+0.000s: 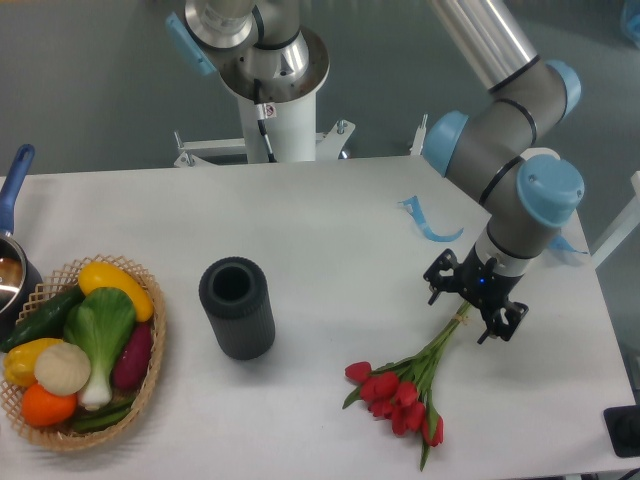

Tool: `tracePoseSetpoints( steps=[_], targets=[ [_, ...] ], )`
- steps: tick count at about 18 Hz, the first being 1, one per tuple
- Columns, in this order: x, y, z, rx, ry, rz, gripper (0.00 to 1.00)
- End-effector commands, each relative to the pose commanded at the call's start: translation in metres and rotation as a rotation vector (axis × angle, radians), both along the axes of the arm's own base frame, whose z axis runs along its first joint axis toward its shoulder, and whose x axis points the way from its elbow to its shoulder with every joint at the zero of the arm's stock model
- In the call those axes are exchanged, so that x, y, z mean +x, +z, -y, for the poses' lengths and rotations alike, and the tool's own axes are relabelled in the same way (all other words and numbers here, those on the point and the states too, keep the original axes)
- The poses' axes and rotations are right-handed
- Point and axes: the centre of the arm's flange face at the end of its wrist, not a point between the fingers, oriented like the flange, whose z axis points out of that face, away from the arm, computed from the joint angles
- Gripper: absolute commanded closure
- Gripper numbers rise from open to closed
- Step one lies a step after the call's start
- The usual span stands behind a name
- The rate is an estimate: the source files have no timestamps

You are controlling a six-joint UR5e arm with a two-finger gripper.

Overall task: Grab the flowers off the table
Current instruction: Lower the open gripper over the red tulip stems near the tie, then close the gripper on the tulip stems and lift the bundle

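Note:
My gripper next needs to grab the long stems, so that it can pick up the flowers [400, 388] and their red heads stay free.
The flowers [400, 388], a tied bunch of red tulips with long green stems, lie on the white table [330, 230] at the front right, heads toward the front, pale stem ends toward the back right. My gripper [468, 306] hangs over the stem ends, its dark fingers [438, 283] spread to either side of them. It looks open and holds nothing. The fingers are above the stems, not touching them.
A black cylinder vase [237, 308] stands upright mid-table. A wicker basket [150, 360] of colourful vegetables sits at the front left, with a blue-handled pot [12, 265] behind it. Blue ribbon scraps [425, 220] lie behind the gripper. The table's right edge is close.

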Motion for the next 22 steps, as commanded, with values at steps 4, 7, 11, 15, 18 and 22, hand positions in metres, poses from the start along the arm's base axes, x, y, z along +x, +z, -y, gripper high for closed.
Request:
tracePoseSetpoints(
  steps=[4, 7, 11, 15, 18, 22],
  targets=[
    [0.011, -0.014, -0.002, -0.003, -0.012, -0.002, 0.0],
    [0.013, -0.018, -0.004, 0.001, -0.015, -0.01, 0.0],
    [0.018, -0.027, -0.014, 0.013, -0.029, -0.039, 0.22],
    [0.017, -0.027, -0.013, -0.02, -0.022, -0.055, 0.49],
    [0.017, -0.026, -0.014, -0.019, 0.001, -0.051, 0.63],
    [0.015, -0.023, -0.015, -0.017, 0.014, -0.054, 0.8]
  ],
)
